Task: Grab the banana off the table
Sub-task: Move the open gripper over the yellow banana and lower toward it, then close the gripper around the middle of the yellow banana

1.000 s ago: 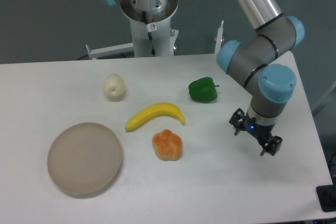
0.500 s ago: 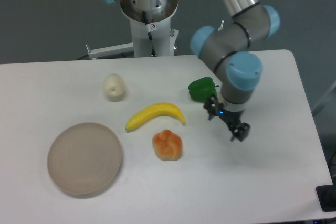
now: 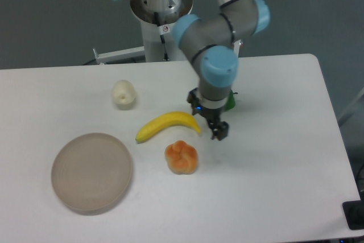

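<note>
My gripper will next lift the yellow banana off the white table by its curved middle (image 3: 169, 120).
The bright yellow banana (image 3: 166, 125) lies on the white table (image 3: 273, 186) near its middle, curved, its right tip pointing toward the arm. My gripper (image 3: 207, 119) hangs just right of that tip, fingers apart and empty, close above the tabletop. One finger (image 3: 220, 131) shows dark at the lower right. The arm's wrist covers most of the green bell pepper (image 3: 230, 101) behind it.
A lumpy orange fruit (image 3: 181, 157) sits just below the banana. A pale whitish fruit (image 3: 123, 93) lies at the upper left. A round beige-pink plate (image 3: 91, 172) lies at the front left. The robot base (image 3: 162, 21) stands behind the table.
The arm has swung left across the table, from the right side past the green pepper, to the banana's right tip. The objects have not moved.
</note>
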Action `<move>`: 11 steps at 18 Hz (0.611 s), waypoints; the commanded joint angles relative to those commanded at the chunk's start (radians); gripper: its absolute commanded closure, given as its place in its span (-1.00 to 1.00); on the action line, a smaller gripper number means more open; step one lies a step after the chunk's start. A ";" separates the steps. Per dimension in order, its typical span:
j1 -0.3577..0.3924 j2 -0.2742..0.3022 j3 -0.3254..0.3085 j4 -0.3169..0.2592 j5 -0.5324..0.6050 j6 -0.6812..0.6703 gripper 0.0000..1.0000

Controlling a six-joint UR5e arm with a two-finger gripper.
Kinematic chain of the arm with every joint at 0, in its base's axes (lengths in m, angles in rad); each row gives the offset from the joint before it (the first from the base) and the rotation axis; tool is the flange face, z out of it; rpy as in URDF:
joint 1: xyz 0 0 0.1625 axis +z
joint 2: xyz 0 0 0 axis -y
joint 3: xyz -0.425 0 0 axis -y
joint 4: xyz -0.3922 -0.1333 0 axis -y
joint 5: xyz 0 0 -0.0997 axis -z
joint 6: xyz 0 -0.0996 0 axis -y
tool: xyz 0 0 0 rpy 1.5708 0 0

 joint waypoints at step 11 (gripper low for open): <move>-0.048 -0.057 -0.071 0.060 -0.005 -0.002 -1.00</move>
